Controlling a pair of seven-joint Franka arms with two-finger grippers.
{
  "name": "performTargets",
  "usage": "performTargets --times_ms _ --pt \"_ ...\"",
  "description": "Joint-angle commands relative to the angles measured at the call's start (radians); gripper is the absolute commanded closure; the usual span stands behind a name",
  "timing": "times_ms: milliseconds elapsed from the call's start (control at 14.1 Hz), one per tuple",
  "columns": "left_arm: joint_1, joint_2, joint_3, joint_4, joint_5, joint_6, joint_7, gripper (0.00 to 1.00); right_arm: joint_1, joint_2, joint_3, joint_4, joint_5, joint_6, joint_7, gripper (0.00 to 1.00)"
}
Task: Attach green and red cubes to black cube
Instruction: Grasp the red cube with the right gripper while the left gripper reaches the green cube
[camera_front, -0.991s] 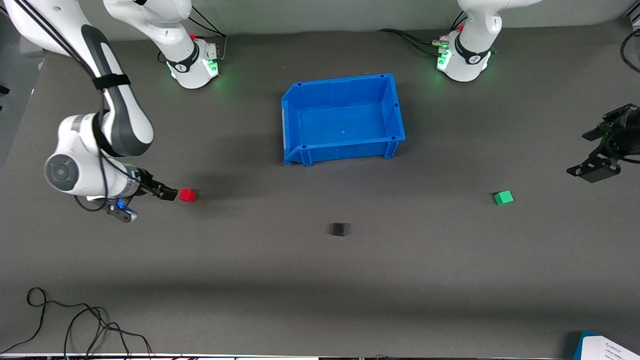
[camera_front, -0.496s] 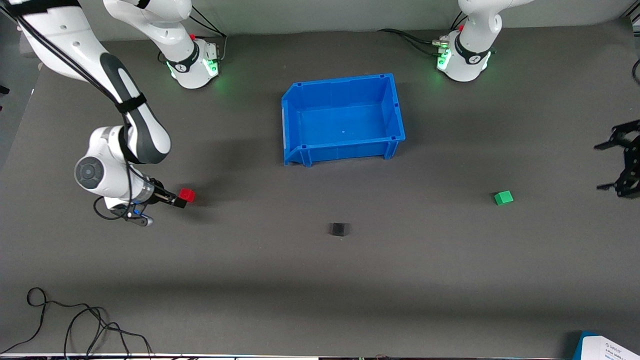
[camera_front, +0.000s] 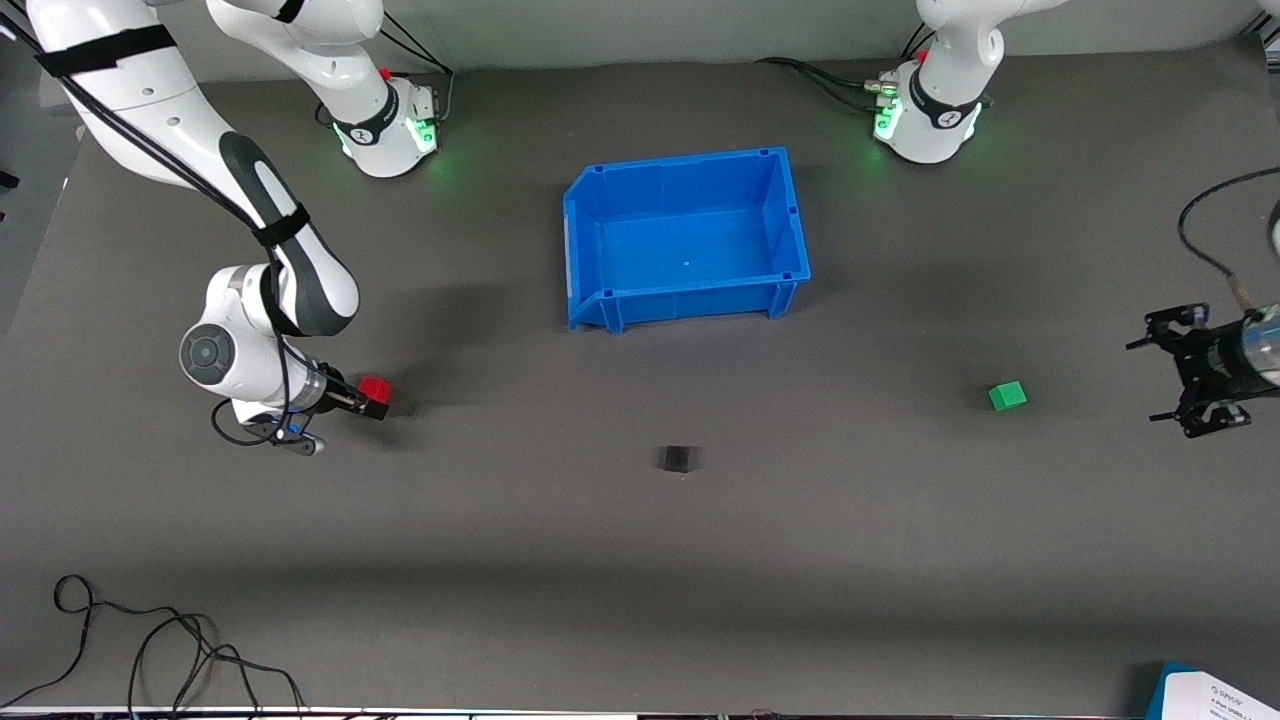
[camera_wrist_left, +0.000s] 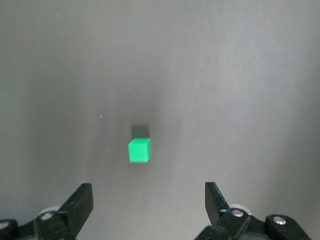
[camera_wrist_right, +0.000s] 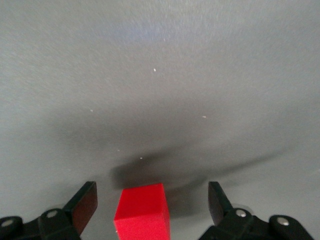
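I need to grip the red cube (camera_front: 376, 389) by its opposite sides with my right gripper next, so that one side of the red cube stays free to meet the black cube (camera_front: 678, 458).
The red cube (camera_front: 376, 389) lies on the table toward the right arm's end. My right gripper (camera_front: 360, 402) is low around it, open, with the red cube (camera_wrist_right: 142, 212) between its fingers and not touching either one. The black cube (camera_front: 678, 458) lies alone near the table's middle. The green cube (camera_front: 1007, 395) lies toward the left arm's end. My left gripper (camera_front: 1195, 385) is open, beside the green cube and still apart from it; the green cube (camera_wrist_left: 139, 150) shows ahead of its fingers in the left wrist view.
A blue bin (camera_front: 790, 225) stands farther from the front camera than the black cube, between the two arm bases. Loose black cables (camera_front: 150, 640) lie near the table's front edge at the right arm's end. A white and blue box (camera_front: 1215, 695) lies at the front corner.
My right gripper has moved up to the red cube and now has it between its fingers. My left gripper has turned and come down toward the green cube. The cubes have not moved.
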Motion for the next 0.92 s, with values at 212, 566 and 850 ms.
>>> performTargets --times_ms 212,566,850 --pt "-0.015 0.025 0.002 -0.111 0.06 0.081 -0.188 0.02 0.007 0.019 -0.002 0.007 -0.019 0.004 0.002 0.49" --pt "-0.029 0.036 -0.001 -0.244 0.06 0.234 -0.207 0.02 0.014 0.013 -0.002 0.008 -0.007 -0.003 0.015 0.82" --pt "-0.034 0.052 -0.001 -0.335 0.06 0.372 -0.21 0.02 0.016 0.002 0.007 0.068 0.038 -0.138 0.157 0.84"
